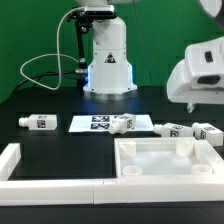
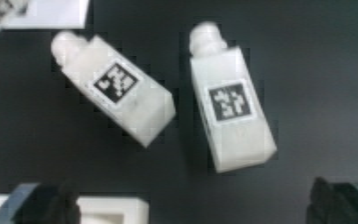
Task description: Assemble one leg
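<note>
The narrow tip of a leg should stay free to go into the panel's corner socket, so my gripper will reach the leg and grab its flat end (image 1: 217, 138) (image 2: 247, 154).
Two legs lie side by side on the black table under my gripper: one (image 2: 114, 85) and one (image 2: 226, 100), each a stubby white peg with a black-and-white tag. In the exterior view they lie at that view's right (image 1: 170, 130) (image 1: 208, 131). My gripper (image 2: 190, 205) is open and empty above them, touching neither; its dark fingertips (image 2: 34, 205) show at the frame edge. The arm's white hand (image 1: 200, 68) hovers above these legs. Another leg (image 1: 40, 122) lies at the exterior view's left, and one (image 1: 125, 124) lies on the marker board (image 1: 90, 123).
The large white tray-like panel (image 1: 165, 160) with round corner sockets lies in front of the right-hand legs; its corner shows in the wrist view (image 2: 114, 210). A white L-shaped fence (image 1: 20, 165) runs along the front left. The robot base (image 1: 108, 60) stands at the back.
</note>
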Controlling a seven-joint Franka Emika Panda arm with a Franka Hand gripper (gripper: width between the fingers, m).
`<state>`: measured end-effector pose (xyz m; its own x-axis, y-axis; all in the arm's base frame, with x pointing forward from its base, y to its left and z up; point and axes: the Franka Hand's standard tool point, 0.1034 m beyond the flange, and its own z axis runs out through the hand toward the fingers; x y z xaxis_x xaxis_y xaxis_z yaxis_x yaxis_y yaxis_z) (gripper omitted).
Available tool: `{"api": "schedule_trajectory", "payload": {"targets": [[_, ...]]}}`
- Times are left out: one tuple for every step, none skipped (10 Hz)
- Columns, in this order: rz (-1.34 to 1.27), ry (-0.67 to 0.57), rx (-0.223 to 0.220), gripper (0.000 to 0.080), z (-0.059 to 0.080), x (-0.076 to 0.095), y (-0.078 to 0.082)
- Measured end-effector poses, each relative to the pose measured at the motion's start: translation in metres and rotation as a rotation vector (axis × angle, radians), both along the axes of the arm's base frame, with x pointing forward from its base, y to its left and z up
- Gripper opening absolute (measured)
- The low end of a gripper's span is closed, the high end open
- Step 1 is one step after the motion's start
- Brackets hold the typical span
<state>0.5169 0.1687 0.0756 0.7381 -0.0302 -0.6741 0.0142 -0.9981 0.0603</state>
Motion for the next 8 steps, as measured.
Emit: {"api": "schedule_trajectory", "payload": {"targets": [[0.031, 0.005, 0.013, 0.0649, -0.004, 0.0, 0.005], [0.098, 0.003, 0.046, 0.0649, -0.006, -0.005, 0.021], [0.156, 0.009, 0.075, 0.0649, -0.008, -0.011, 0.033], [0.157, 0.01, 0.078, 0.0649, -0.008, -0.011, 0.034], [0.154, 0.009, 0.078, 0.0649, -0.008, -0.011, 0.033], [0.155, 0.013, 0.077, 0.0649, -0.009, -0.011, 0.033], [0.151, 0.03, 0.069, 0.0649, -0.012, -0.015, 0.032], [0.148, 0.061, 0.06, 0.0649, -0.016, -0.021, 0.031]]}}
